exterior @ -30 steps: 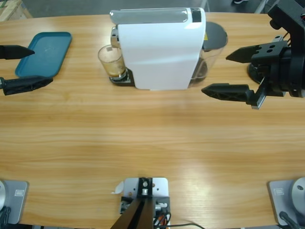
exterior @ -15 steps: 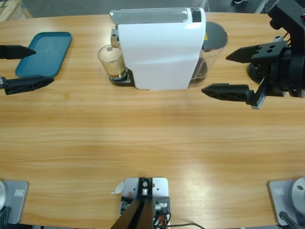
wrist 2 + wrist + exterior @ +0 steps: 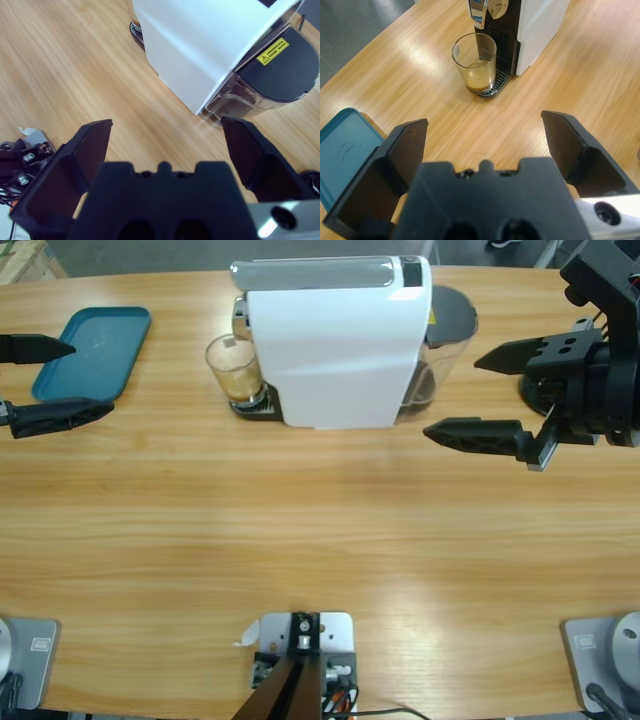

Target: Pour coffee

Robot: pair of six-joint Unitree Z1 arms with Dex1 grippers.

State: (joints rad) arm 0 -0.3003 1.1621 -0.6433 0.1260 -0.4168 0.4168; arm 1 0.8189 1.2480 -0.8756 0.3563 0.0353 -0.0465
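The glass is open, so my left gripper should next grab it by its sides and hold it upright to keep coffee (image 3: 478,79) level.
A clear glass tumbler (image 3: 232,369) (image 3: 474,67) stands on the drip tray under the spout of a white coffee machine (image 3: 335,340) (image 3: 530,25) (image 3: 210,47). It holds a little tan-brown coffee (image 3: 478,81) with a paler foamy top. My left gripper (image 3: 55,380) (image 3: 482,132) is open at the table's left edge, well short of the glass, with nothing between its jaws. My right gripper (image 3: 475,395) (image 3: 165,135) is open just right of the machine's rear, holding nothing.
A teal tray (image 3: 92,350) (image 3: 342,150) lies at the far left, beside the left gripper. The machine's dark water tank (image 3: 445,325) (image 3: 280,70) faces the right gripper. Bare wooden table (image 3: 320,530) spreads in front of the machine.
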